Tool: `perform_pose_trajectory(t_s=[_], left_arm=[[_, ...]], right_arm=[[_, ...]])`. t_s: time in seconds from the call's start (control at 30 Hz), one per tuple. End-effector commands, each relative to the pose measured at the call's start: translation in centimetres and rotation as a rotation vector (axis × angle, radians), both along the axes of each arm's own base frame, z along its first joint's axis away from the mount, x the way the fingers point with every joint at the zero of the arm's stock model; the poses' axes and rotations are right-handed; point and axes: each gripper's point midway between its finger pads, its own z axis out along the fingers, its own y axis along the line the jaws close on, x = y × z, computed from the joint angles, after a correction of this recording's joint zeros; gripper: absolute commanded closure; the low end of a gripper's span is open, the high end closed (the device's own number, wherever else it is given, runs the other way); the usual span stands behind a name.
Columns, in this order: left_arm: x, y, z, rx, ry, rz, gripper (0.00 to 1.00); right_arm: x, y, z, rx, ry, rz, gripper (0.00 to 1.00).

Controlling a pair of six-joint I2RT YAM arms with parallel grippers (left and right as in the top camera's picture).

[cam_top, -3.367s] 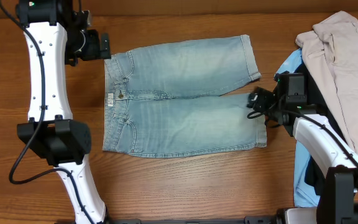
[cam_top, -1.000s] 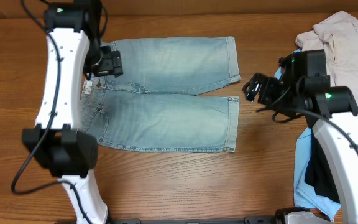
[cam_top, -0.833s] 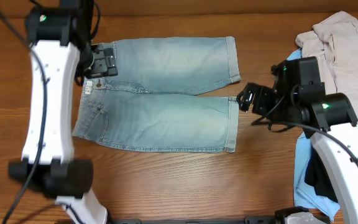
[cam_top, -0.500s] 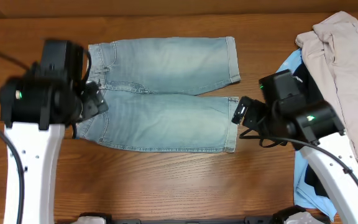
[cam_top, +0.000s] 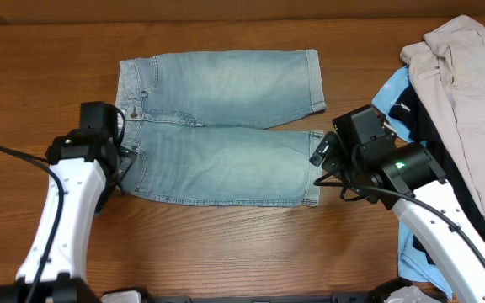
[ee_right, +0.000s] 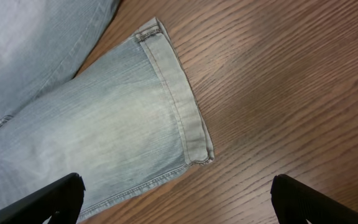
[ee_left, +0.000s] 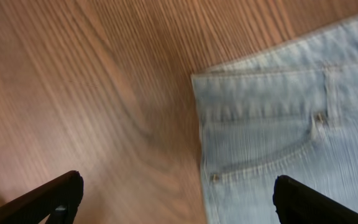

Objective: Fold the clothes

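Note:
The robot should next grab the shorts (cam_top: pixel 221 126) by the near corner of the waistband with its left gripper, so that the near leg can fold over onto the far one.
The clothes, a pair of faded light-blue denim shorts (cam_top: pixel 221 126), lie flat on the wooden table, waistband to the left and both legs pointing right. My left gripper (cam_top: pixel 118 168) hovers open over the near-left waistband corner. In the left wrist view that corner and a pocket of the shorts (ee_left: pixel 260 124) show between the spread fingers of the left gripper (ee_left: pixel 179 208). My right gripper (cam_top: pixel 320 154) hangs open well above the near leg's hem. The right wrist view shows the hemmed corner of the shorts (ee_right: pixel 191 137) ahead of the right gripper (ee_right: pixel 179 208), which holds nothing.
A beige pair of trousers (cam_top: pixel 470 93) is heaped at the right edge, over a sky-blue shirt (cam_top: pixel 394 88) and a black shirt (cam_top: pixel 432 240). Bare wood (cam_top: pixel 226 244) lies in front of the shorts and to their left.
The shorts have slid left. My left arm has swung from the waistband's far end down to its near corner. My right gripper has moved left and nearer, to the near leg's hem.

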Motion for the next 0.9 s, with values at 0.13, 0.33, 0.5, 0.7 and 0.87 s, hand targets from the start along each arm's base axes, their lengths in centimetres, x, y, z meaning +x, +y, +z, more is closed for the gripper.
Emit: perform_pose_trajectory(t_s=[0.13,0.33,0.5,0.7,0.87], left_arm=[[2.2,0.7,-4.5,-0.092,0.008,0.079,0.0],[2.4,0.0,-7.7,-0.143,0.077,0.078,0.06],[2.1,0.2,-8.5,-0.135,0.107,0.067,0.06],[1.8,1.7,-8.2,-0.045,0.124,0.063,0.19],[2.4,2.5,-8.0,-0.002,0.102,0.067,0.25]], right_arm=[[0.3,-0.1,-1.7,-0.036,0.046,-0.017,0.0],[0.4,0.0,-3.2,-0.054,0.102,-0.015,0.0],[0.4,0.1,-4.0,-0.065,0.131,-0.014,0.0],[0.2,0.2,-4.9,-0.067,0.162,-0.011,0.01],[-0.1,0.6,-6.7,-0.049,0.195,-0.003,0.02]])
